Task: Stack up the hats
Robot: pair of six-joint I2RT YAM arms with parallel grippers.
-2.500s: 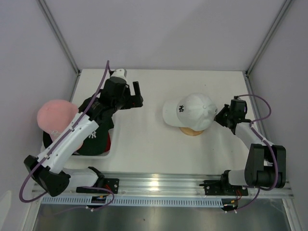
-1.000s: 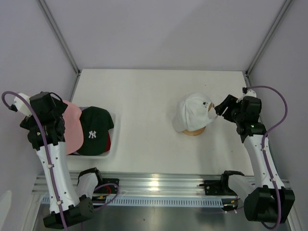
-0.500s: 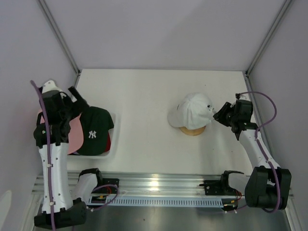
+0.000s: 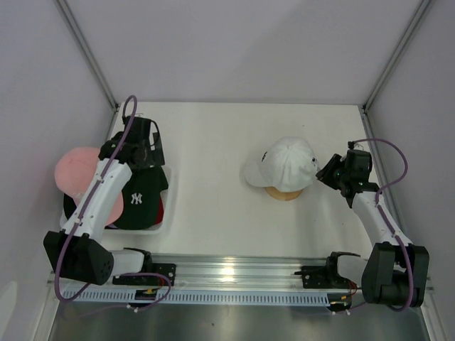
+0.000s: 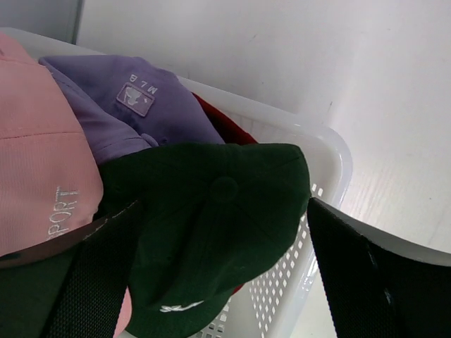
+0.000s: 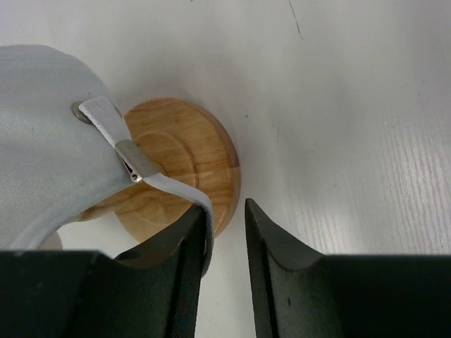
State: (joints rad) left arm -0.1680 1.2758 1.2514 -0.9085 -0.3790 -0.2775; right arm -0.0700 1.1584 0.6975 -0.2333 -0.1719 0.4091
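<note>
The robot's left gripper needs to grab the dark green cap (image 5: pixel 218 211) next by its top near the front logo (image 5: pixel 199 258), leaving the cap's back free for the right gripper, so the cap can be stacked.
A white cap (image 4: pixel 286 162) with a dark logo sits on a round wooden stand (image 4: pixel 283 193), brim to the left. My right gripper (image 4: pixel 321 172) is at its back edge. In the right wrist view the gripper (image 6: pixel 224 205) is narrowly open. The cap's (image 6: pixel 42 141) rear strap (image 6: pixel 151 172) lies against the left finger, and the other finger is apart from it. My left gripper (image 4: pixel 151 158) hangs wide open (image 5: pixel 224 211) over a dark green cap (image 5: pixel 218 211) in the basket. Pink (image 5: pixel 35 141), lavender (image 5: pixel 134 98) and red (image 5: pixel 218 123) caps lie beside it.
The white mesh basket (image 4: pixel 168 213) stands at the table's left edge, its rim (image 5: pixel 331 148) under my left fingers. The pink cap (image 4: pixel 84 177) overhangs the basket's left side. The stand's wooden base (image 6: pixel 180 155) rests on the white table. Grey walls enclose three sides.
My left arm swung from the far left over the pink cap to above the basket's far end. The white cap's brim turned a little left. My right gripper barely moved.
</note>
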